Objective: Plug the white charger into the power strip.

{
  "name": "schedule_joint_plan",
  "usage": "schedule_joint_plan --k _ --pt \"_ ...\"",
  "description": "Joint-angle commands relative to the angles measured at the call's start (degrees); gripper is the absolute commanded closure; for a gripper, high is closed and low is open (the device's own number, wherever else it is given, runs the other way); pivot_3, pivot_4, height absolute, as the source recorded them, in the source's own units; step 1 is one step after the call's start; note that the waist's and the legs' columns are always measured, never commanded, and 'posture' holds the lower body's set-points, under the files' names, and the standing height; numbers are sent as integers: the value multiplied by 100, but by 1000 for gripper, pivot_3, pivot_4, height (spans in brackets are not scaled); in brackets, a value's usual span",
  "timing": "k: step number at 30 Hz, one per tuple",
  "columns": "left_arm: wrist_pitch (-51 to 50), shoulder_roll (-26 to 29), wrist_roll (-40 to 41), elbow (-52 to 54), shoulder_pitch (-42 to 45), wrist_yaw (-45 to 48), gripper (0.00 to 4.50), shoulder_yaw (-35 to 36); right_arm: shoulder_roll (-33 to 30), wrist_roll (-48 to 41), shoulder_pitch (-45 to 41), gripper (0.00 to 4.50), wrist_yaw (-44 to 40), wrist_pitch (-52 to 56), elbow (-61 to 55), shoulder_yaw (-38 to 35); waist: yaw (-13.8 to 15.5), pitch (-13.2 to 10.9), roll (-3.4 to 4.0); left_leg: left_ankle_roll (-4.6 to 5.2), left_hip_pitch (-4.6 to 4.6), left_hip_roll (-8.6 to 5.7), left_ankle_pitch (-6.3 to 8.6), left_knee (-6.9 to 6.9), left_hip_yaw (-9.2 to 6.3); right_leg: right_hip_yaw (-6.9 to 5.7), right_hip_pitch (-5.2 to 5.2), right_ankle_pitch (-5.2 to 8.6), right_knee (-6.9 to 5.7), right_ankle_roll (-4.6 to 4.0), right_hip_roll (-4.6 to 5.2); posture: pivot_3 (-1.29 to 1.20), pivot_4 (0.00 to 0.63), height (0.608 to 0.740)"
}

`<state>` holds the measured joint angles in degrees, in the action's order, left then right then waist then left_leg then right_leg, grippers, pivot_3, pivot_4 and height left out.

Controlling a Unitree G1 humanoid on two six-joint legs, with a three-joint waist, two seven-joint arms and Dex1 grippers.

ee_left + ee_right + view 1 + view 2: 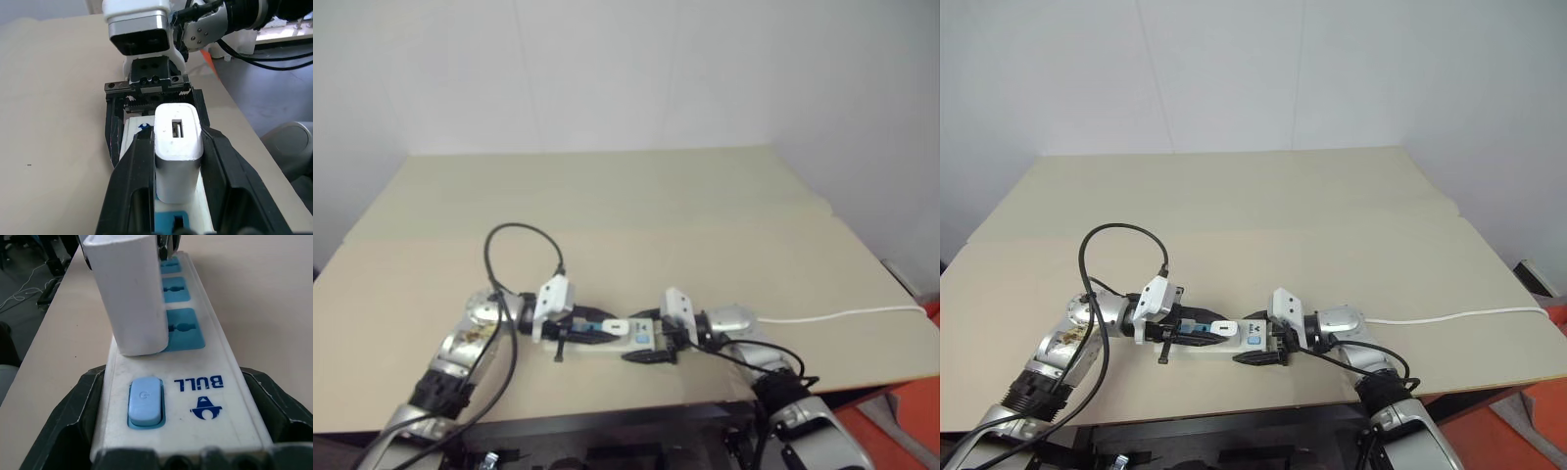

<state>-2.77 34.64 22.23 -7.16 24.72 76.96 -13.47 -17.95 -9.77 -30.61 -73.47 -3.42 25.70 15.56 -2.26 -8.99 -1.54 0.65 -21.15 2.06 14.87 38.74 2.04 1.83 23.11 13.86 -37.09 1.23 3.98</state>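
Observation:
The white charger's base sits on the power strip's top, so the charger would stay in the power strip [215,396] if the left gripper opened now. The left gripper needs to let go of it.
The power strip [215,396] lies near the table's front edge, and its blue switch [144,401] is at the end my right gripper holds. That right gripper [1255,339] is shut on the strip, with a black finger along each long side. The white charger [177,147] stands on the strip's face. Its base sits over part of the blue socket [183,330] nearest the switch, and its prongs are hidden. My left gripper [602,328] comes in from the opposite end and is shut on the charger, one finger on each side.
The strip's white cord [842,315] runs off over the table's right edge. A black cable [514,240] loops above my left wrist. The tan table [636,211] stretches back to a white wall, and its front edge lies just below the grippers.

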Motion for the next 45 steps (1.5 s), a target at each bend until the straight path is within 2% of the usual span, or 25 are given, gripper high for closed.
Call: schedule_joint_plan --k 1,15,17,26,33,41,43,44,45 --pt "-472 131 -710 -474 -381 -51 3520 -553 -9 -171 -41 1067 -164 -57 -225 -70 0 4 2 0 0 -1 0 0 0 0 0 0 0 0 0 0 150 740" --pt "-265 198 -719 -445 -448 92 3520 -520 -21 -168 -53 1067 -166 -47 -220 -74 2 10 3 1 1 0 1 -1 -1 1 -1 1 3 1 0 0 150 740" --pt "-209 197 -717 -448 -451 92 2787 -494 -18 -165 -56 1067 -164 -51 -213 -73 -7 10 4 1 1 0 1 -1 -1 1 -1 1 3 1 0 0 150 740" --pt "-170 80 -670 -439 -469 44 36 -279 21 -178 -75 1067 -182 -38 -209 -58 -14 11 6 4 0 1 4 -12 1 11 9 1 5 1 -2 0 150 740" --pt "-70 85 -406 -256 -446 119 36 101 43 -177 -64 1067 -195 -35 -216 -40 -22 11 6 4 0 3 4 -12 1 12 10 1 5 1 -4 0 150 740" --pt "-101 860 58 4 -334 736 36 829 6 -214 -51 1067 -253 8 -258 -67 -24 -4 -5 4 -33 7 4 -13 1 11 43 1 5 0 -7 0 150 740" --pt "-81 1027 118 24 -363 872 0 970 -17 -236 -37 337 -264 23 -308 -98 -19 -4 -6 4 -59 7 4 -8 1 11 68 0 3 -1 -4 0 150 740" --pt "-63 1121 151 32 -376 947 0 1050 -39 -257 -35 87 -261 45 -348 -127 -18 -5 -7 4 -84 5 4 -1 1 11 94 -1 -4 -1 -2 0 150 740" --pt "-54 1201 185 35 -381 1002 0 1123 -60 -273 -38 36 -256 63 -386 -154 -20 -6 -8 3 -100 6 4 2 1 11 110 -2 -6 -2 -4 0 150 740"
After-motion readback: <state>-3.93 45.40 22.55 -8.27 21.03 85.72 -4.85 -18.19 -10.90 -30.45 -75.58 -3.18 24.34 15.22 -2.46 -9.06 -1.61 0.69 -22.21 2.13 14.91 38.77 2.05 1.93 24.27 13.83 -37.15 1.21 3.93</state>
